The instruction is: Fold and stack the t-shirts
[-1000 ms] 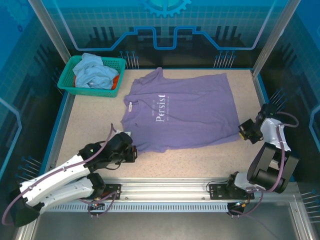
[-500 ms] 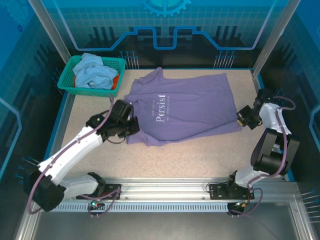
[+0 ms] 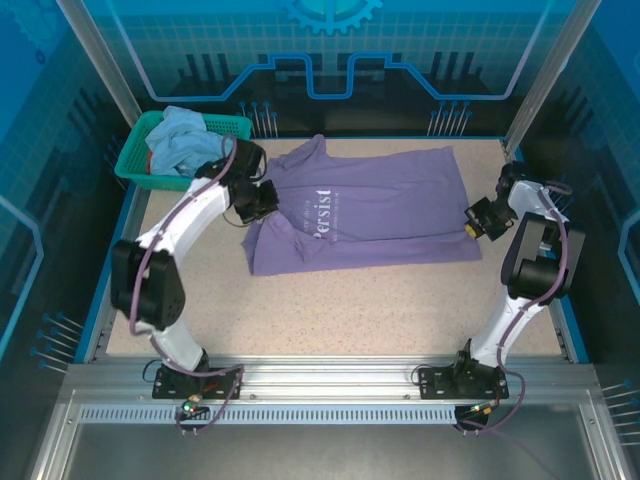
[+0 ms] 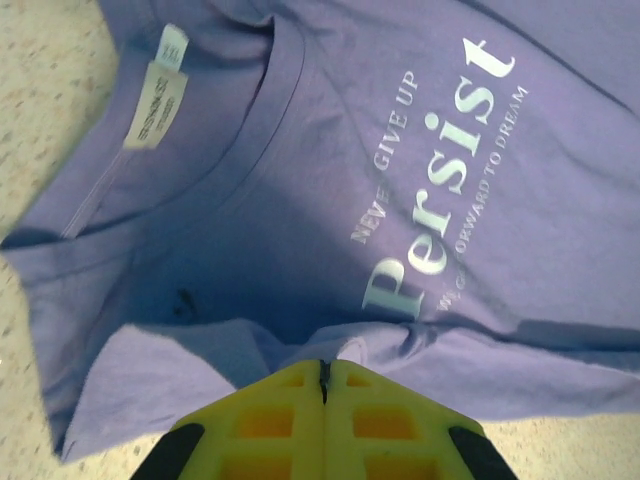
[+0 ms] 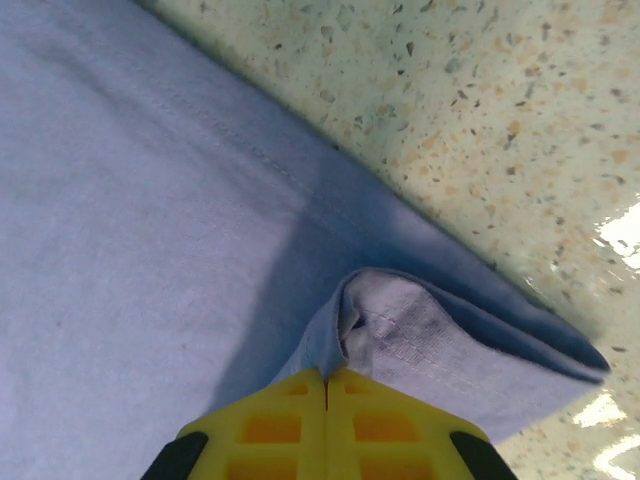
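Observation:
My left gripper must keep holding the fold: let go now, it would drop short, with the t-shirt's collar and tag uncovered beyond my fingers. I should move it about 6 cm outward and lower it about 3 cm first, then let go.
The lavender t-shirt (image 3: 380, 215) with white "Persist" lettering (image 4: 450, 170) lies on the speckled table, its near edge doubled over onto the chest. My left gripper (image 3: 260, 200) is shut on the folded cloth at the shirt's left side; the yellow jaws (image 4: 324, 372) pinch a purple fold just below the lettering. My right gripper (image 3: 477, 221) is shut on the hem corner at the shirt's right end, where the pinched cloth (image 5: 400, 320) curls up from the jaws (image 5: 327, 382). A light-blue t-shirt (image 3: 182, 143) and an orange one (image 3: 232, 163) sit in the basket.
The teal mesh basket (image 3: 131, 160) stands at the table's far left corner, close to my left arm's wrist. Blue raised edging (image 3: 110, 270) rims the table. Bare speckled tabletop (image 3: 350, 310) stretches from the shirt to the near rail.
Both grippers have carried the shirt's near edge away from the arms' bases, folding it over the chest. The left arm has stretched far out toward the basket; the visible shirt is narrower.

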{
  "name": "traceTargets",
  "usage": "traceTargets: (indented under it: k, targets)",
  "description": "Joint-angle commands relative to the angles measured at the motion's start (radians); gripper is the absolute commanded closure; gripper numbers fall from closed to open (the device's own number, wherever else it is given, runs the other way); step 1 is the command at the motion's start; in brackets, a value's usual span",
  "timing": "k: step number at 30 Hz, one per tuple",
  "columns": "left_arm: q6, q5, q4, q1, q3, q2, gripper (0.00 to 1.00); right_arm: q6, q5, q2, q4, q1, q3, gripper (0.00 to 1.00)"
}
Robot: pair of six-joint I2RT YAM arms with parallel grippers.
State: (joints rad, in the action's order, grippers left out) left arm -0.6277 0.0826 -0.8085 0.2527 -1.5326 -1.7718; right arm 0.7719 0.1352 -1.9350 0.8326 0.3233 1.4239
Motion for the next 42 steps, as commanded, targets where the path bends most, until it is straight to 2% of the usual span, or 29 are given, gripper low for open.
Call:
traceTargets:
  k: [1,6,8,10,11,12,14,15,16,18,20,23,26,29,30,32,34,39,42]
  targets:
    - [0.052,0.029,-0.083,-0.011,-0.126,-0.108,1.0,0.042,0.046,-0.039,0.023,0.023,0.037,0.99]
    - [0.051,-0.026,-0.144,-0.041,-0.289,-0.236,1.0,0.08,0.082,-0.044,-0.011,0.066,0.009,0.97]
    - [0.053,-0.047,-0.167,-0.052,-0.337,-0.277,0.95,0.088,0.091,-0.049,-0.013,0.077,0.01,0.95]
    - [0.055,-0.055,-0.184,-0.061,-0.386,-0.318,0.83,0.1,0.096,-0.052,-0.022,0.09,0.006,0.83]
    - [0.059,-0.062,-0.202,-0.067,-0.421,-0.339,0.74,0.111,0.097,-0.049,-0.026,0.096,0.002,0.76]
    - [0.064,-0.069,-0.229,-0.072,-0.459,-0.356,0.68,0.121,0.105,-0.042,-0.04,0.103,-0.005,0.67]
    - [0.075,-0.094,-0.262,-0.076,-0.508,-0.359,0.66,0.132,0.122,-0.018,-0.057,0.116,-0.014,0.4]
    - [0.074,-0.108,-0.265,-0.076,-0.512,-0.34,0.58,0.132,0.126,0.004,-0.063,0.116,-0.019,0.31]
    - [0.069,-0.12,-0.262,-0.076,-0.506,-0.317,0.48,0.125,0.133,0.029,-0.078,0.112,-0.029,0.26]
    - [0.054,-0.136,-0.229,-0.066,-0.45,-0.239,0.43,0.102,0.139,0.092,-0.112,0.085,-0.061,0.2]
    - [0.029,-0.13,-0.18,-0.042,-0.35,-0.154,0.43,0.07,0.134,0.147,-0.105,0.047,-0.089,0.21]
    - [-0.02,-0.118,-0.045,0.037,-0.126,-0.01,0.54,0.017,0.125,0.241,-0.118,-0.03,-0.173,0.28]
    - [-0.074,-0.098,0.075,0.117,0.067,0.08,0.67,-0.028,0.07,0.357,-0.165,-0.12,-0.278,0.38]
    - [-0.129,-0.068,0.176,0.138,0.205,0.107,0.83,-0.068,0.056,0.422,-0.223,-0.214,-0.347,0.51]
    - [-0.14,-0.059,0.201,0.138,0.232,0.103,0.87,-0.084,0.064,0.416,-0.226,-0.241,-0.347,0.59]
    - [-0.15,-0.05,0.223,0.138,0.254,0.076,0.88,-0.106,0.062,0.369,-0.202,-0.295,-0.322,0.69]
    - [-0.164,-0.05,0.249,0.14,0.268,0.046,0.89,-0.126,0.072,0.306,-0.184,-0.337,-0.29,0.73]
    - [-0.203,-0.079,0.343,0.138,0.33,-0.036,0.89,-0.138,0.035,0.165,-0.175,-0.422,-0.225,0.72]
    - [-0.205,-0.105,0.372,0.138,0.352,-0.082,0.88,-0.119,0.005,0.097,-0.177,-0.437,-0.21,0.71]
